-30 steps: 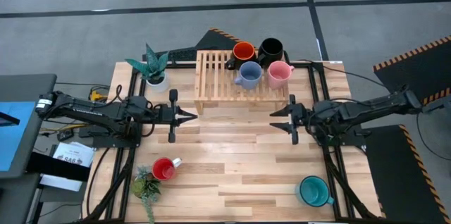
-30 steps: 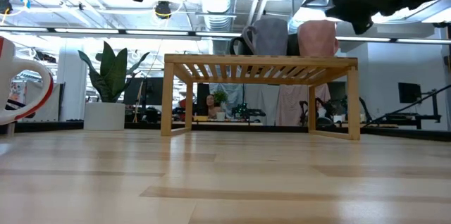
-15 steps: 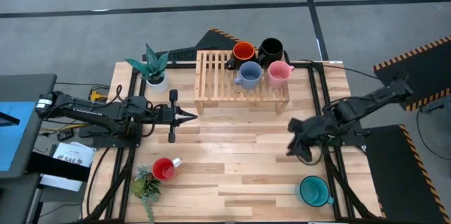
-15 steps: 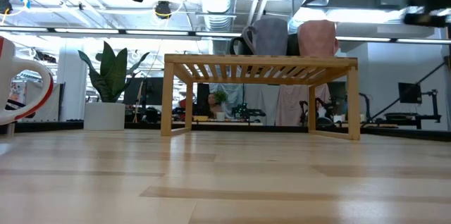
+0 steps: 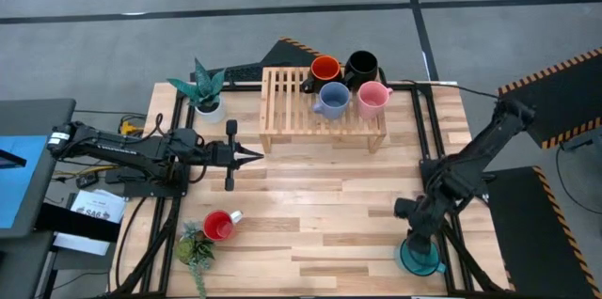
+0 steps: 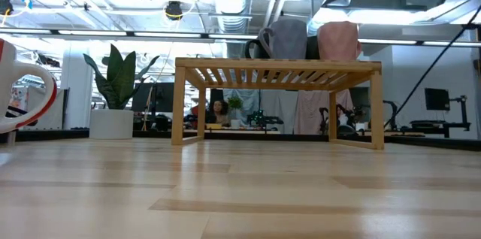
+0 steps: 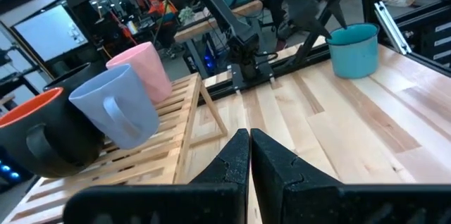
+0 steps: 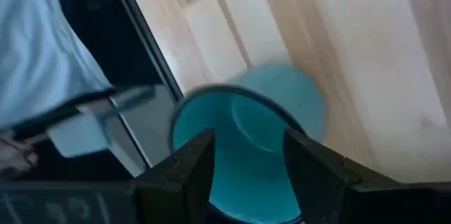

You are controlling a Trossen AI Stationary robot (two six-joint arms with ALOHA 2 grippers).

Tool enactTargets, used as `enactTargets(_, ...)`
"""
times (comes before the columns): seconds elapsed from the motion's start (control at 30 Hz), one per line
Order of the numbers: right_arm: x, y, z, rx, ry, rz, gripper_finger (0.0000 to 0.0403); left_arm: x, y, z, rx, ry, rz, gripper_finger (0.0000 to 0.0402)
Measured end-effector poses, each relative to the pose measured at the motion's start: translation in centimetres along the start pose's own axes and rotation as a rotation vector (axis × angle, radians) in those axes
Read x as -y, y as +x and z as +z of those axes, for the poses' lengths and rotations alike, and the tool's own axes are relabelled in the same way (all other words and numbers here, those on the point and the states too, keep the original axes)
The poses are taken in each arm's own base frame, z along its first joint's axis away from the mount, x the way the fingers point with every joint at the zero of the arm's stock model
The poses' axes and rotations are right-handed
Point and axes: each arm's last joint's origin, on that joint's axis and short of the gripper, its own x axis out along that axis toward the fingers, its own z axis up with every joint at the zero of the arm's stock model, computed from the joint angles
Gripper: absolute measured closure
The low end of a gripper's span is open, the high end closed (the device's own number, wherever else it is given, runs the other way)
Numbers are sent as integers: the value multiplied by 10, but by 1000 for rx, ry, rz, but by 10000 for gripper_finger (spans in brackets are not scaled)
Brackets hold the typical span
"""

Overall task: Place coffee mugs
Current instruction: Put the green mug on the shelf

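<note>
I should grab the teal mug by its rim [image 5: 399, 256] [image 8: 287, 118] with my right gripper next. Then it can go among the other mugs on the wooden slatted rack.
Four mugs stand on the wooden slatted rack [image 5: 323, 109]: orange [image 5: 324, 70], black [image 5: 361, 64], pale blue [image 5: 331, 100] and pink [image 5: 372, 98]. The red mug [image 5: 219, 226] sits on the table near the left front, beside a small plant. The teal mug [image 5: 419, 256] stands upright at the near right corner. My right gripper [image 8: 246, 175] is open and points down over the teal mug [image 8: 246, 129], one finger on each side of its mouth. My left gripper [image 5: 254, 155] is shut and hovers left of the rack.
A potted plant [image 5: 205, 87] stands at the far left corner and a smaller one [image 5: 196, 247] by the red mug. The table's right edge and its frame rail [image 8: 144, 76] run close to the teal mug. Bare wood lies in front of the rack.
My right arm has swung from the middle right of the table toward the near edge and down. Its gripper has tipped from level to pointing down over the teal mug. No mug has moved.
</note>
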Motion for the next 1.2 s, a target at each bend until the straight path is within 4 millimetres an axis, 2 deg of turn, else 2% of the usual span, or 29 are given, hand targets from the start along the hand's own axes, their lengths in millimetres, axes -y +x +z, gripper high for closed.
enactTargets(0.17, 0, 9, 1, -12, -29, -41, 210, 0, 0, 0, 0, 20, 0, 401)
enactTargets(0.4, 2, 20, 4, -39, -165, -108, 210, 0, 0, 0, -3, 34, -1, 401)
enactTargets(0.67, 6, 32, 2, -100, -165, -193, 210, 0, 0, 0, -4, 37, -1, 401)
enactTargets(0.93, 9, 57, -2, -173, -249, -313, 210, 0, 0, 0, 1, 50, 1, 401)
enactTargets(1.2, 14, 69, 7, -205, -272, -373, 212, -1, 0, 0, -13, 70, 33, 401)
